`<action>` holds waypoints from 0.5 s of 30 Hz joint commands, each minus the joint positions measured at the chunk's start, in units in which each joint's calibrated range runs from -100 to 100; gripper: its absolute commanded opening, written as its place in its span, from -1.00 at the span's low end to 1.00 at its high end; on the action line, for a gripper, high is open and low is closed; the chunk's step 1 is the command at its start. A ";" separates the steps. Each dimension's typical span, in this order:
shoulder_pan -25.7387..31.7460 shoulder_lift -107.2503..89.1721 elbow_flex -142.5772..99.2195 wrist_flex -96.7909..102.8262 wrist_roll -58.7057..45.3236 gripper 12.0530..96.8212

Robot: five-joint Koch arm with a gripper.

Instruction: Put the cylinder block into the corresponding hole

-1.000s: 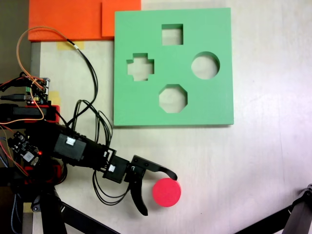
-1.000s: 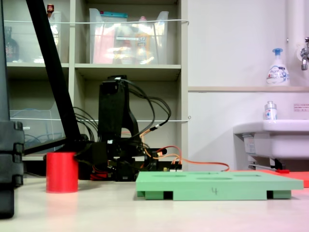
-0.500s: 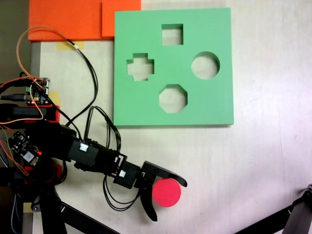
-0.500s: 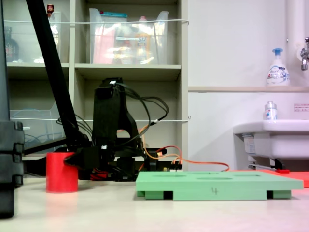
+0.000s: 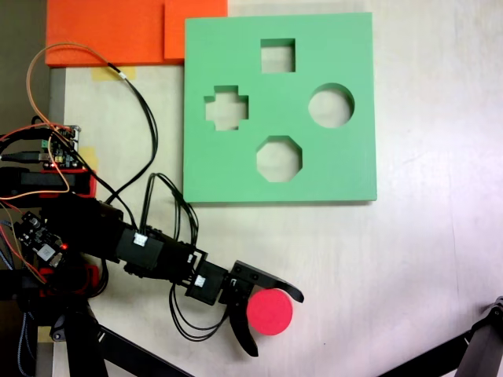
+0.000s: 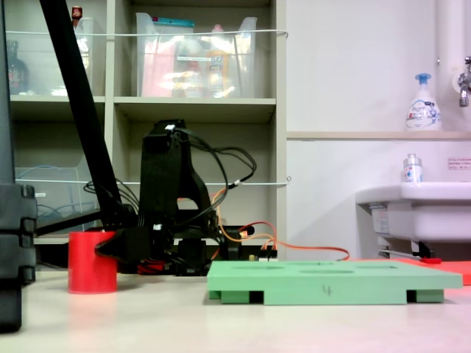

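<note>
The gripper takes hold of the red cylinder block by its curved side [image 5: 254, 320] next, to fit it into the board's circular hole [image 5: 331, 106].
The red cylinder block [image 5: 269, 312] stands upright on the table near the front, below the green foam board [image 5: 236, 169]. My gripper [image 5: 275, 323] is open and straddles it: one finger lies along its far edge and the other passes its left side. The board's circular hole [image 5: 331, 106] is at the right, beside the octagonal, cross and square cut-outs. From the low side angle, the cylinder block [image 6: 90, 266] stands left of the board [image 6: 331, 283], with the gripper [image 6: 110, 246] against its upper right side.
Orange foam sheets [image 5: 118, 31] lie at the table's top left. The arm's base with circuit boards and cables [image 5: 47, 196] fills the left edge. A black stand leg [image 5: 479, 345] crosses the bottom right corner. A shelf [image 6: 191, 110] and a sink [image 6: 412, 206] stand behind.
The arm has stretched toward the cylinder block, bringing the open fingers from beside it to around it. In the side view the block has shifted slightly left.
</note>
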 commanded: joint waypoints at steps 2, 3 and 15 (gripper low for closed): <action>-0.49 -0.09 1.51 6.36 0.73 0.27; -0.54 0.05 1.41 6.36 0.78 0.22; -0.73 0.19 -0.29 6.36 1.07 -0.27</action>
